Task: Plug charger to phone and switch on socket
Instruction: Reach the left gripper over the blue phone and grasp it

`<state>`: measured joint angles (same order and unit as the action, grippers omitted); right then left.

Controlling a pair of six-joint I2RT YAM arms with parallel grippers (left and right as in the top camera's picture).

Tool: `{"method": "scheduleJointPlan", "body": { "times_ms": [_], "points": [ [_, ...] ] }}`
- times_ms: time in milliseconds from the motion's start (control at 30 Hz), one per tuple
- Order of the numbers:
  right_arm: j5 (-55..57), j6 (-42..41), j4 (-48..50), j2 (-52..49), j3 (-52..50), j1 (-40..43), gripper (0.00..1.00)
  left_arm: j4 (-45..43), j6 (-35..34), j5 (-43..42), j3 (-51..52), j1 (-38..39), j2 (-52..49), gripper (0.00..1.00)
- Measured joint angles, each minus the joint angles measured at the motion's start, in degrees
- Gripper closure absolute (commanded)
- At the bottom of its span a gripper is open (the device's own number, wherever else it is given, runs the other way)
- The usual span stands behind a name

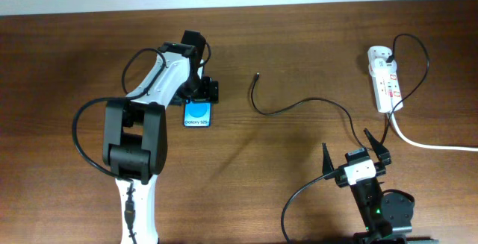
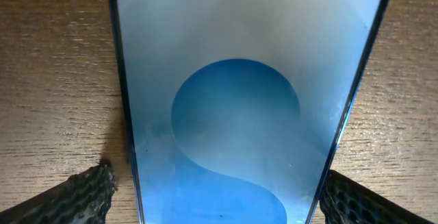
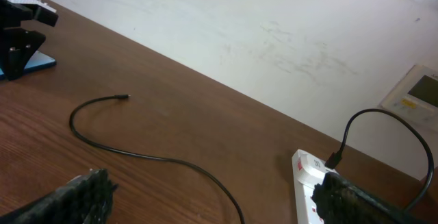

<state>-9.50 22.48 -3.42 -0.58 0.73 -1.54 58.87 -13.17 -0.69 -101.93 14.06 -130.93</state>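
I will grab the phone (image 1: pixel 198 115) (image 2: pixel 239 114) next with my left gripper, across its long sides toward the phone's far end, so its near end stays free for my right gripper.
The phone (image 1: pixel 198 115) lies flat on the table with its blue screen up; it fills the left wrist view (image 2: pixel 239 114). My left gripper (image 1: pixel 200 96) is down over the phone's far end. Its fingers (image 2: pixel 215 186) straddle the phone's sides, with a small gap at the left finger. The charger cable (image 1: pixel 299 104) lies loose on the table, its plug tip (image 1: pixel 257 74) free to the right of the phone. The cable also shows in the right wrist view (image 3: pixel 137 154). The socket (image 1: pixel 385 80) lies at the far right. My right gripper (image 1: pixel 354 157) is open and empty near the front edge.
A thick white cord (image 1: pixel 426 143) runs from the socket off the right edge. The charger's black cable loops above the socket (image 1: pixel 418 50) and plugs in at its far end (image 3: pixel 333 159). A white wall (image 3: pixel 274 39) lies beyond the table's far edge.
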Motion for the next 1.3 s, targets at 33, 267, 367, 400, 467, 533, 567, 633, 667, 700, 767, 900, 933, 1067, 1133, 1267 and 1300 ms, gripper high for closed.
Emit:
{"method": "scheduleJointPlan", "body": {
  "times_ms": [33, 267, 367, 400, 467, 533, 567, 633, 667, 700, 767, 900, 933, 1067, 1133, 1267, 1300],
  "points": [
    [0.00, 0.00, 0.00, 0.00, 0.00, 0.00, 0.02, 0.02, -0.87, 0.00, 0.00, 0.11, 0.00, 0.04],
    [0.00, 0.00, 0.00, 0.00, 0.00, 0.00, 0.02, 0.04, -2.80, 0.28, 0.00, 1.29, 0.00, 0.04],
    [0.00, 0.00, 0.00, 0.00, 0.00, 0.00, 0.02, -0.24, -3.13, 0.17, 0.04, 1.53, 0.00, 0.04],
    [0.00, 0.02, -0.02, 0.00, 0.00, 0.00, 0.02, -0.33, -3.19, 0.24, 0.04, 1.57, 0.00, 0.03],
    [0.00, 0.02, 0.00, 0.00, 0.00, 0.00, 0.02, -0.44, -3.21, 0.26, 0.07, 1.60, 0.00, 0.02],
    [0.00, 0.00, -0.02, 0.00, 0.00, 0.00, 0.02, -0.59, -3.41, 0.61, 0.07, 1.75, 0.00, 0.02],
    [0.00, 0.00, 0.00, 0.00, 0.00, 0.00, 0.02, -0.66, -3.41, 0.90, 0.11, 1.90, 0.00, 0.02],
    [0.00, -0.02, -0.02, 0.00, 0.00, 0.00, 0.02, -0.79, -3.39, 1.25, 0.15, 2.05, 0.00, 0.11],
    [0.00, 0.00, -0.02, 0.00, 0.00, 0.00, 0.02, -0.85, -3.45, 1.44, 0.17, 2.05, 0.00, 0.15],
    [-0.02, -0.02, -0.02, 0.00, 0.00, 0.00, 0.02, -0.98, -3.58, 1.53, 0.17, 2.05, 0.00, 0.17],
    [0.00, 0.02, 0.00, 0.00, 0.00, 0.00, 0.02, -1.11, -3.58, 1.57, 0.17, 2.05, 0.00, 0.23],
    [0.00, 0.02, 0.00, 0.00, 0.00, 0.00, 0.02, -1.22, -3.58, 1.73, 0.17, 2.05, 0.00, 0.35],
    [0.00, 0.02, 0.00, 0.00, 0.00, 0.00, 0.02, -1.25, -3.58, 1.79, 0.17, 2.05, 0.00, 0.38],
    [0.00, -0.02, 0.00, 0.00, 0.00, 0.00, 0.02, -1.20, -3.56, 1.79, 0.15, 2.05, 0.00, 0.35],
    [0.00, 0.00, 0.00, 0.00, 0.00, 0.00, 0.02, -0.28, -3.58, 1.77, -0.42, 2.05, 0.00, 0.33],
    [-0.02, 0.00, -0.02, 0.00, 0.00, 0.00, 0.02, 7.54, -3.58, 1.70, -7.87, 2.05, -0.94, 0.33],
    [-0.02, 0.00, 0.00, 0.00, 0.00, 0.00, 0.02, 9.99, -3.58, 1.73, -10.95, 2.05, -1.09, 0.33]
  ]
}}
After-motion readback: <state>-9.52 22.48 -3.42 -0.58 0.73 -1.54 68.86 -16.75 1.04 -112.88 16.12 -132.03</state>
